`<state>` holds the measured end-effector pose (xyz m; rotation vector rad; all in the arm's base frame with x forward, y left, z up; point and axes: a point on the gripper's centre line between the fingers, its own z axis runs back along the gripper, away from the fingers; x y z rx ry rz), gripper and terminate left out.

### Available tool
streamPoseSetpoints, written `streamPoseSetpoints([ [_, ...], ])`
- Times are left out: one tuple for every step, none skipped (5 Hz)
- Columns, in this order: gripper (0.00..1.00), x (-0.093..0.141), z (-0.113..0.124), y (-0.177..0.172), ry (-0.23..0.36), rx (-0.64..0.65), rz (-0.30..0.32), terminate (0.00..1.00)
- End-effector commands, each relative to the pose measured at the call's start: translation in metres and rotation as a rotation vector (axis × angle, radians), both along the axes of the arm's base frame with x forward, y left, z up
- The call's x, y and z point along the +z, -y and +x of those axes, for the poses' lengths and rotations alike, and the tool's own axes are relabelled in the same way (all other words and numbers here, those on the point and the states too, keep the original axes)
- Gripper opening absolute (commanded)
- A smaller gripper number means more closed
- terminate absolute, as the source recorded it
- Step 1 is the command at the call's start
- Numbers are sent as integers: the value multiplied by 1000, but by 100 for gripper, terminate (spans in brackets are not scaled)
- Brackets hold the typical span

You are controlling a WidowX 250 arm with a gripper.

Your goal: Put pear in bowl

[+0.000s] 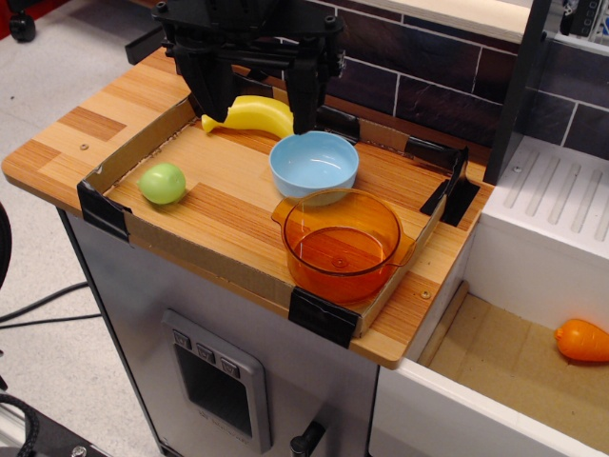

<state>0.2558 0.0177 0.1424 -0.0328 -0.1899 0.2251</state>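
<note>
The light-green pear needs to go in the bowl (314,166). My gripper will next grab the pear by its round body (165,184).
The light-green pear (163,183) lies on the wooden board near the left cardboard wall. The light-blue bowl (314,166) stands empty in the middle of the board, to the right of the pear. My black gripper (259,107) hangs over the back of the board, above the yellow banana (251,116). Its two fingers (210,96) stand wide apart and hold nothing. It is behind the bowl and well to the right of and behind the pear.
A transparent orange pot (343,243) with handles stands right in front of the bowl. A low cardboard rim (195,238) with black tape corners edges the board. A dark tiled wall rises behind. An orange carrot (581,340) lies in the lower bin at right.
</note>
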Motion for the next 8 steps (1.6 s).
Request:
streamPoseSetpoints([
  [100,0,0,0,0,0,0,0],
  [100,2,7,-11,41,-234,17,0],
  [100,7,14,-28,40,-437,5,0],
  [100,6,27,-40,-13,-689,26,0],
  [100,-1,40,-49,-106,-940,31,0],
  [100,-4,46,-66,-149,-1188,83,0],
  [100,-13,40,-82,-115,-1306,51,0],
  [100,-33,32,-93,-70,-1346,104,0],
])
